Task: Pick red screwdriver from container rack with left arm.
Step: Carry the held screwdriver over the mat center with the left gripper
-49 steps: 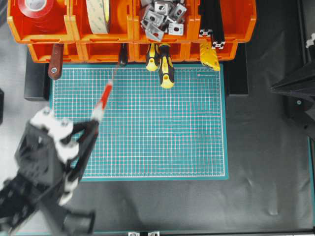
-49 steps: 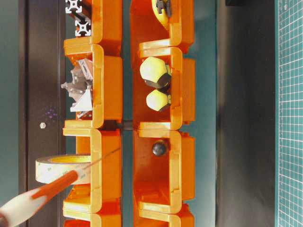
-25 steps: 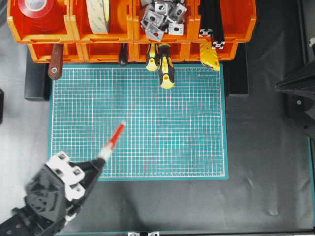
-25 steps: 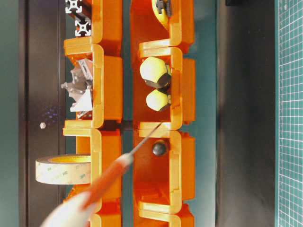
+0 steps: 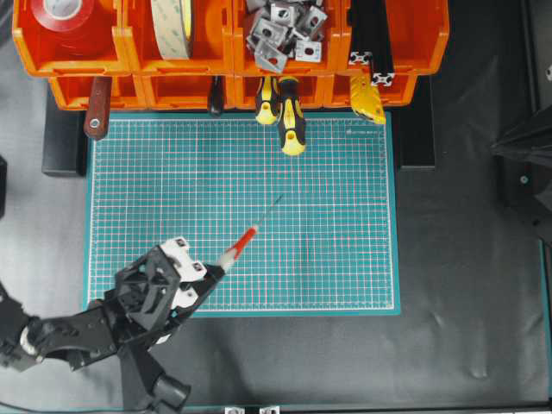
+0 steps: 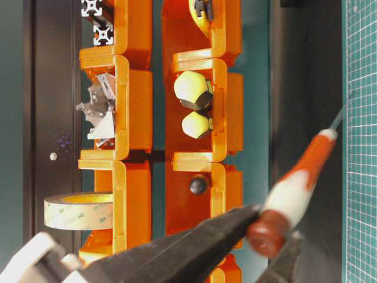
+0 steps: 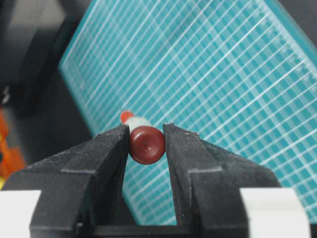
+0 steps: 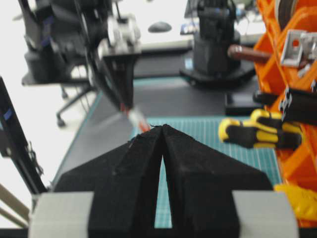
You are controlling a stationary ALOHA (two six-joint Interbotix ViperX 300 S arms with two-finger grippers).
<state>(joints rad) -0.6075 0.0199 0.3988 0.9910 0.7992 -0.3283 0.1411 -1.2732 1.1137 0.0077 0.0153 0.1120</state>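
The screwdriver hangs at a slant above the green mat (image 5: 345, 250), so my left gripper keeps hold of the red screwdriver (image 5: 241, 247) for now. It should move about 7 cm toward the orange bins and about 2 cm down first, then open to let go.
The red screwdriver (image 5: 241, 247) has a red and white handle and a thin dark shaft pointing toward the back right, over the green mat (image 5: 345, 250). My left gripper (image 5: 211, 274) is shut on its rounded red end, near the mat's front left corner. In the left wrist view the black fingers (image 7: 111, 148) clamp the red end (image 7: 147, 145) from both sides. The table-level view shows the screwdriver (image 6: 300, 177) held clear of the orange container rack (image 6: 138, 106), which spans the back (image 5: 231, 53). My right gripper (image 8: 162, 128) is shut and empty at the right side.
Two yellow-and-black screwdrivers (image 5: 289, 116) stick out of a lower bin onto the mat. A dark red-brown flat handle (image 5: 97, 108) hangs at the rack's left. Upper bins hold tape rolls (image 5: 172, 26) and metal brackets (image 5: 285, 30). The right arm's black body (image 5: 526, 155) is at the right edge.
My left gripper has drawn the red screwdriver back from the rack to the front left, then swung it right; the screwdriver now lies over the mat's front part.
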